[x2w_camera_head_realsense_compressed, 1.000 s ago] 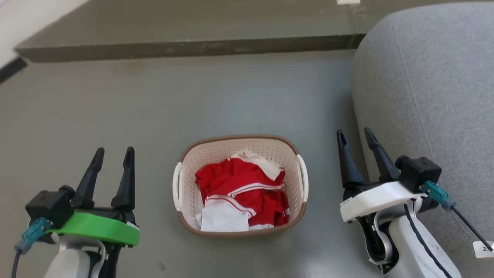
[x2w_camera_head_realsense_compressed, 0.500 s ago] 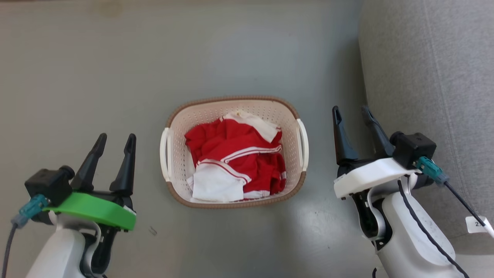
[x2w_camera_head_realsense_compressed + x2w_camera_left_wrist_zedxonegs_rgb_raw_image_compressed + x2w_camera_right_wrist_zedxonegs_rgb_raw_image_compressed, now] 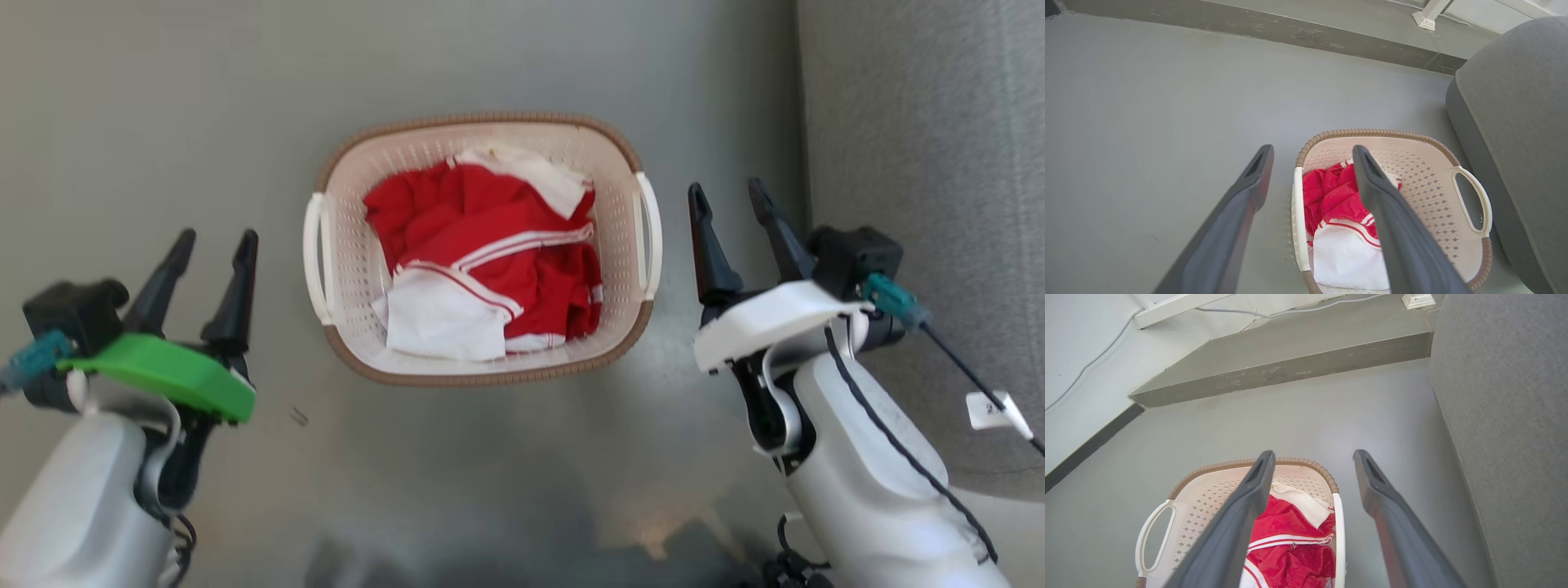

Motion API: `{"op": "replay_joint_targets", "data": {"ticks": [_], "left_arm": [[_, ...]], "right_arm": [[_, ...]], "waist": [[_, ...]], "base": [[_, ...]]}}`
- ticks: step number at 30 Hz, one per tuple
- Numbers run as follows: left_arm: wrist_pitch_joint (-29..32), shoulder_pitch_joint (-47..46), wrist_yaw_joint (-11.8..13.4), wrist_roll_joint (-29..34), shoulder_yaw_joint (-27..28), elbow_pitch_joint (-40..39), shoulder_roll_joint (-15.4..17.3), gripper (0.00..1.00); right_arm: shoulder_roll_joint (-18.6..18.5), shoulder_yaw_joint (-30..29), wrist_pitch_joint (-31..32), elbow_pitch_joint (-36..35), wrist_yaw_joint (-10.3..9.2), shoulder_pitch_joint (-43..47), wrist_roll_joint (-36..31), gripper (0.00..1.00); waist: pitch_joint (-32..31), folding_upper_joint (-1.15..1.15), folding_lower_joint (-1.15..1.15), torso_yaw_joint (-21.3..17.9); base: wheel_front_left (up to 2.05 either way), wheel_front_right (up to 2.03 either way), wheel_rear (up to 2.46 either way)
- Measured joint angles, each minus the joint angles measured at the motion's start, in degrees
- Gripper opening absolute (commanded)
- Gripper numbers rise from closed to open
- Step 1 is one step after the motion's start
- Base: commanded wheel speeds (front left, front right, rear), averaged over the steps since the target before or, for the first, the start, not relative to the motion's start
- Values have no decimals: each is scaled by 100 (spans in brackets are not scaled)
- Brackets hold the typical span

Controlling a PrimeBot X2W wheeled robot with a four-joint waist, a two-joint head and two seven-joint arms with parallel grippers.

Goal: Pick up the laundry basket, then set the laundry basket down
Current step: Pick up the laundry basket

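The left gripper grabs the laundry basket by its slim white handle away from the sofa next, since its perforated body (image 3: 609, 235) is wider than the gripper's fingers.
The laundry basket (image 3: 347, 269) stands on the grey floor, cream-white and perforated, with a brown woven rim and white side handles. Red and white clothes (image 3: 490, 253) lie crumpled inside it. My left gripper (image 3: 216, 242) hangs open to the basket's left, above floor level and apart from the left handle (image 3: 313, 245). To the right, my right gripper (image 3: 727, 196) is open beside the right handle (image 3: 651, 229) without touching it. The left wrist view shows the basket (image 3: 1425, 171) behind the right finger, its left handle in view between the open fingers. In the right wrist view the basket (image 3: 1208, 494) lies behind the left finger, with its right handle side showing between the open fingers.
A grey upholstered sofa (image 3: 922, 163) runs along the right, close to my right arm. A low concrete step (image 3: 1290, 371) crosses the floor beyond the basket, with a white wall and cable behind it. Open floor (image 3: 147, 122) lies left of the basket.
The head camera has tilted down and closer, so the basket appears higher and larger. Both grippers stay open on either side of it, and the basket rests in the same spot.
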Motion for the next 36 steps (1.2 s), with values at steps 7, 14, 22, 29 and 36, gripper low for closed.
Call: {"op": "replay_joint_targets", "data": {"ticks": [7, 14, 22, 29, 36], "left_arm": [[174, -599, 0, -247, -287, 346, 147, 100], [349, -1167, 0, -300, -665, 634, 300, 100], [404, -1706, 0, -322, -1152, 826, 341, 100], [495, -1969, 0, -399, -1417, 1252, 354, 100], [438, -2271, -41, -588, -1673, 1436, 324, 100]], "right_arm": [[-9, 204, 0, 439, -38, -399, 292, 100], [-18, 397, 0, 748, -49, -927, 599, 100], [-30, 587, 0, 1163, -83, -1419, 823, 100], [-30, 754, 0, 1571, -89, -1717, 1060, 100], [-32, 865, 0, 1729, -89, -2036, 1213, 100]], "waist": [[576, 0, 0, -45], [1149, 0, 0, -89], [1733, 0, 0, -131], [2120, 0, 0, -151], [2366, 0, 0, -144]], "base": [[0, 0, 0], [0, 0, 0], [0, 0, 0], [0, 0, 0], [0, 0, 0]]}}
